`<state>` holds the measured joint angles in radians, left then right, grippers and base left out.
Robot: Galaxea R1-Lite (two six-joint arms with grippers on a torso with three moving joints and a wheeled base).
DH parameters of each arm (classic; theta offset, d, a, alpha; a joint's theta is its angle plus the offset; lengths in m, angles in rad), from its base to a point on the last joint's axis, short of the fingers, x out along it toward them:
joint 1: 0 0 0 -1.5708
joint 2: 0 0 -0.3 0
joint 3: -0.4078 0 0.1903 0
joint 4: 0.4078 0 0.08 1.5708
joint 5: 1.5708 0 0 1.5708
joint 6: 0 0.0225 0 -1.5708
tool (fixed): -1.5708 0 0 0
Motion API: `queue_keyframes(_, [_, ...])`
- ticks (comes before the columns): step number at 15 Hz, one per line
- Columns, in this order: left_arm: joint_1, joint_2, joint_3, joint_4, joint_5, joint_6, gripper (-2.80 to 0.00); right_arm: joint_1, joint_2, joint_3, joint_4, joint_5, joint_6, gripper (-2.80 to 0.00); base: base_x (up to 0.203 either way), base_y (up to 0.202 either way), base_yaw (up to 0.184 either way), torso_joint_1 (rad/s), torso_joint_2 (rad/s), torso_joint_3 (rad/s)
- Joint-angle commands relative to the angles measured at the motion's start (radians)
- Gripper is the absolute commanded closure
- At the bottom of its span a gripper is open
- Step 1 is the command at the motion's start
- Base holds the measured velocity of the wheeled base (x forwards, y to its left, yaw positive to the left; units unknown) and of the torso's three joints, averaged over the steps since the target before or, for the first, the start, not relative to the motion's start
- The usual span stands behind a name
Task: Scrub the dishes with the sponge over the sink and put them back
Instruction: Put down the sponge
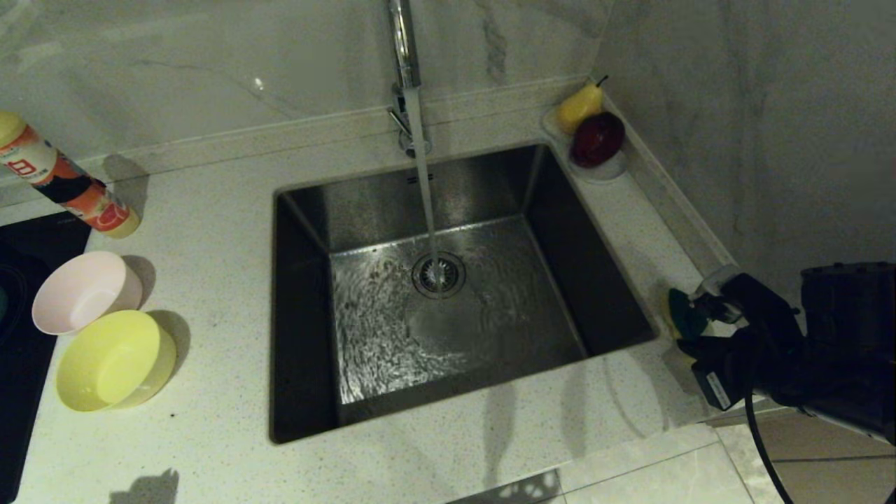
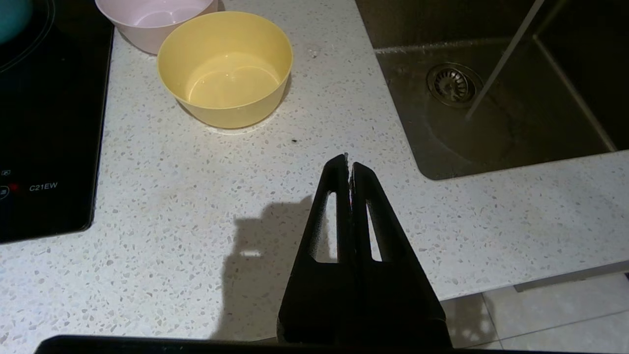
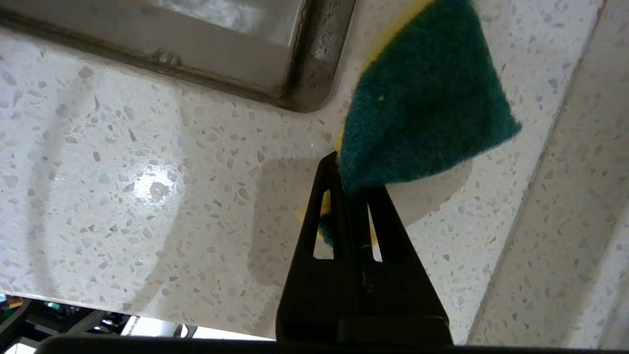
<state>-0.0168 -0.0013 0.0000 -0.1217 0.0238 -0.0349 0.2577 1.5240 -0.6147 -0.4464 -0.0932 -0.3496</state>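
Observation:
The sponge (image 1: 682,311) (image 3: 422,98) is in my right gripper's fingers, low over the counter beside the sink's corner, and it would settle there. My right gripper should open now.
My right gripper (image 1: 693,318) (image 3: 351,172) is shut on one corner of the sponge (image 1: 682,311) (image 3: 422,98). The sponge's green face shows and it casts a shadow on the counter by the sink's right front corner. The steel sink (image 1: 301,315) has water running from the tap (image 1: 404,42) onto its drain. A pale pink bowl (image 1: 84,290) (image 2: 152,22) and a yellow bowl (image 1: 115,360) (image 2: 226,69) stand upright and touching on the counter left of the sink. My left gripper (image 2: 349,162) hangs shut and empty over the front counter, nearer me than the yellow bowl.
A black hob (image 1: 21,336) (image 2: 44,123) lies left of the bowls, with a teal rounded shape (image 2: 12,17) at its edge. An orange bottle (image 1: 66,182) stands upright at the back left. A white saucer (image 1: 609,168) with a pear and a red fruit sits in the back right corner.

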Motion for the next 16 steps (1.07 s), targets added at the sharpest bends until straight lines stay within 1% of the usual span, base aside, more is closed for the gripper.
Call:
queue_keyframes(1, [0.000, 0.000, 0.040, -0.001, 0.001, 0.000, 0.00, 0.000, 0.001, 0.006, -0.003, 0.000, -0.005, 0.00, 0.000, 0.000, 0.000, 0.000, 0.00, 0.000])
queue_keyframes(13, [0.000, 0.000, 0.040, -0.001, 0.001, 0.000, 0.00, -0.009, 0.000, 0.010, -0.005, 0.000, 0.001, 0.00, 0.000, 0.000, 0.000, 0.000, 0.00, 0.000])
queue_keyframes(14, [0.000, 0.000, 0.040, -0.001, 0.001, 0.000, 0.00, -0.009, 0.001, 0.009, -0.005, 0.000, 0.000, -2.80, 0.000, 0.000, 0.000, 0.000, 0.00, 0.000])
queue_keyframes(16, [0.000, 0.000, 0.040, -0.001, 0.001, 0.000, 0.00, -0.009, -0.014, -0.003, -0.005, 0.000, 0.004, -2.80, 0.000, 0.000, 0.000, 0.000, 0.00, 0.000])
